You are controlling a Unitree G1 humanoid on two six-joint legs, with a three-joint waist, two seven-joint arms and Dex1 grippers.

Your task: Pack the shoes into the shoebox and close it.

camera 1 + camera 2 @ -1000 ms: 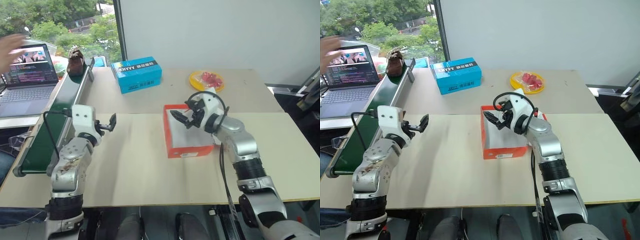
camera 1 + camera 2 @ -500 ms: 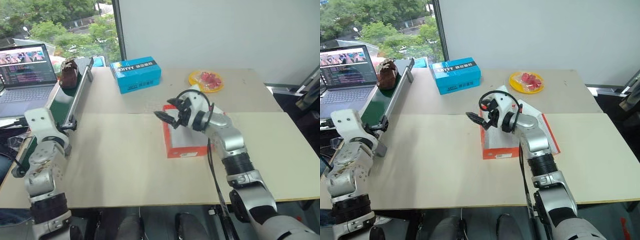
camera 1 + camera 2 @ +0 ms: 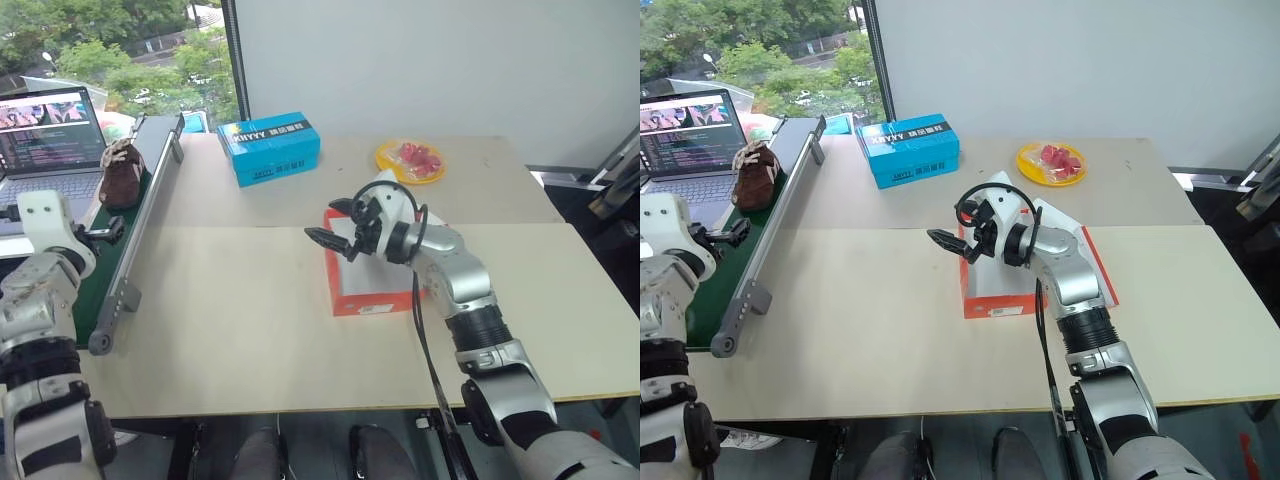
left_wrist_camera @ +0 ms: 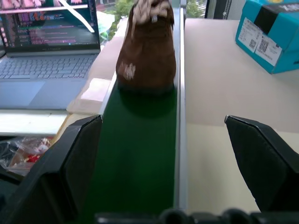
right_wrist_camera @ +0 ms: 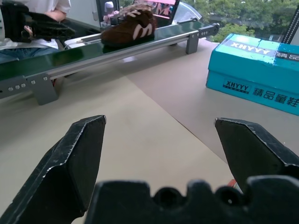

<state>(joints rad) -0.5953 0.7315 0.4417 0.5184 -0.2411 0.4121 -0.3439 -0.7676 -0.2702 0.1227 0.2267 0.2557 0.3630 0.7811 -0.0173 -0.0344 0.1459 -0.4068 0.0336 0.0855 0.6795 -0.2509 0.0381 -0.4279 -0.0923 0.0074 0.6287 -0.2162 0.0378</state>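
Note:
My left gripper needs to move down about 4 cm before it closes on the brown shoe (image 4: pixel 147 60). It's too early to close now, because green belt (image 4: pixel 140 149) shows between the gripper's fingers and the shoe.
One dark brown shoe (image 3: pixel 120 172) with pale laces stands on the green conveyor belt (image 4: pixel 135 154) at the table's left. My left gripper (image 3: pixel 106 231) hangs open over the belt, a short way on the near side of the shoe (image 4: pixel 147 46) and apart from it. The red-orange shoebox (image 3: pixel 372 290) lies open at mid-table, its white inside showing; my right arm covers much of it. My right gripper (image 3: pixel 333 226) is open and empty above the box's left edge, pointing left towards the belt and the shoe (image 5: pixel 128 28).
A blue printed carton (image 3: pixel 268 148) and a yellow plate with red pieces (image 3: pixel 410 158) stand at the back of the table. A laptop (image 3: pixel 48 132) is open on a desk beyond the conveyor's grey rail (image 3: pixel 140 235).
My left arm has swung out left to the conveyor. The shoe has travelled down the belt towards me. My right gripper shifted left over the box edge. A hand by the laptop is gone.

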